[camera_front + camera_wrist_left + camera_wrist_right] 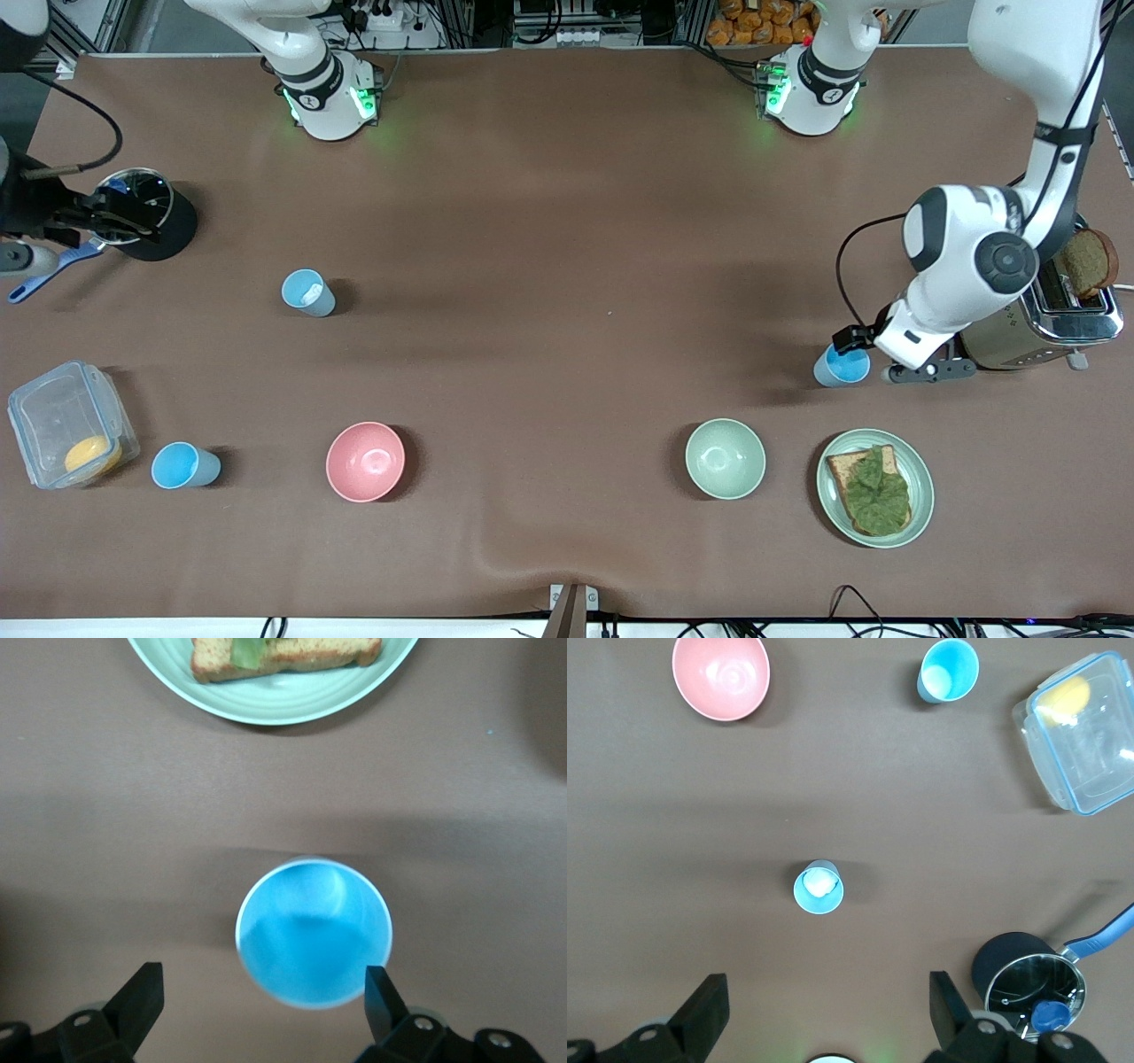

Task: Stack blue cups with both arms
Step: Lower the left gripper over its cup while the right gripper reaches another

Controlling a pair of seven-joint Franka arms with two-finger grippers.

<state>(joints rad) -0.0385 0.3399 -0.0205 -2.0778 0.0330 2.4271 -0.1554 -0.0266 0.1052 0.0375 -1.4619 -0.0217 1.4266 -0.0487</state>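
Observation:
My left gripper grabs the cup beside the toaster [1036,314] by its rim [847,352] next, to stack the blue cups.
Three blue cups stand upright on the brown table. One [842,365], bright blue inside, is by the toaster; in the left wrist view [314,933] it sits partly between my open left gripper's [873,341] [263,992] fingers, closer to one finger. A second cup [308,292] [819,887], with a whitish patch inside, stands toward the right arm's end. The third [184,465] [948,671] stands nearer the front camera, beside the clear box. My right gripper [115,221] [824,992] is open, empty and high above the table.
A pink bowl [365,461] and a pale green bowl [725,458] sit near the front. A plate [917,461] holds toast with greens. A toaster [1045,319] stands beside the left gripper. A clear box [71,425] and a black pot [168,230] are at the right arm's end.

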